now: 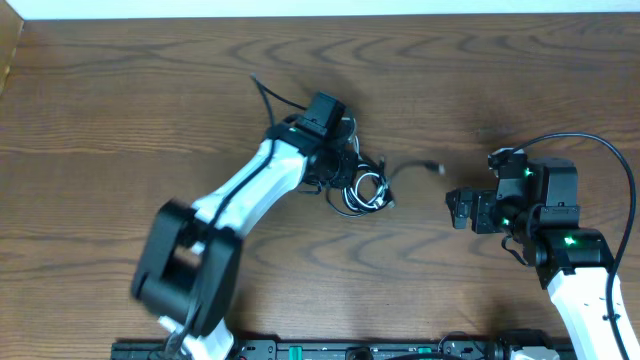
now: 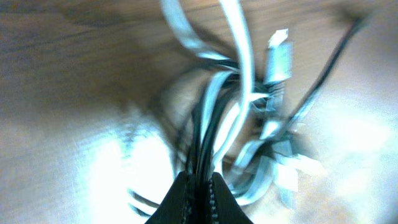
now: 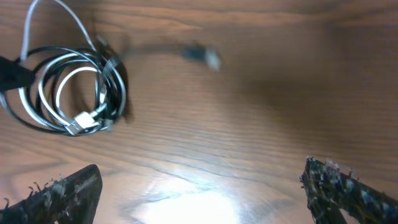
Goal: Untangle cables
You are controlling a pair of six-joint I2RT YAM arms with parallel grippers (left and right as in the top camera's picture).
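Note:
Next, my right gripper should grab only black cable at the coil's edge (image 1: pixel 386 182) (image 3: pixel 116 79) facing the gripper, leaving out white pieces of cable, to untangle that cable.
The cables (image 1: pixel 367 191) lie as one tangled coil of black and white cord mid-table. My left gripper (image 1: pixel 340 176) sits at the coil's left edge. In the left wrist view its jaws (image 2: pixel 200 178) are shut on a bundle of black and white strands (image 2: pixel 214 118), and a white plug (image 2: pixel 278 57) lies beyond. A black cord end with a plug (image 1: pixel 432 165) trails right from the coil. My right gripper (image 1: pixel 458 209) hovers to the right of it, open and empty. The right wrist view shows the coil (image 3: pixel 68 93) at far left and the stray plug (image 3: pixel 203 55), both apart from the right gripper (image 3: pixel 202 196).
The brown wooden table (image 1: pixel 120 90) stretches around the coil. A thick black wire (image 1: pixel 610 150) loops beside the right arm. A dark rail (image 1: pixel 330 350) runs along the table's front edge.

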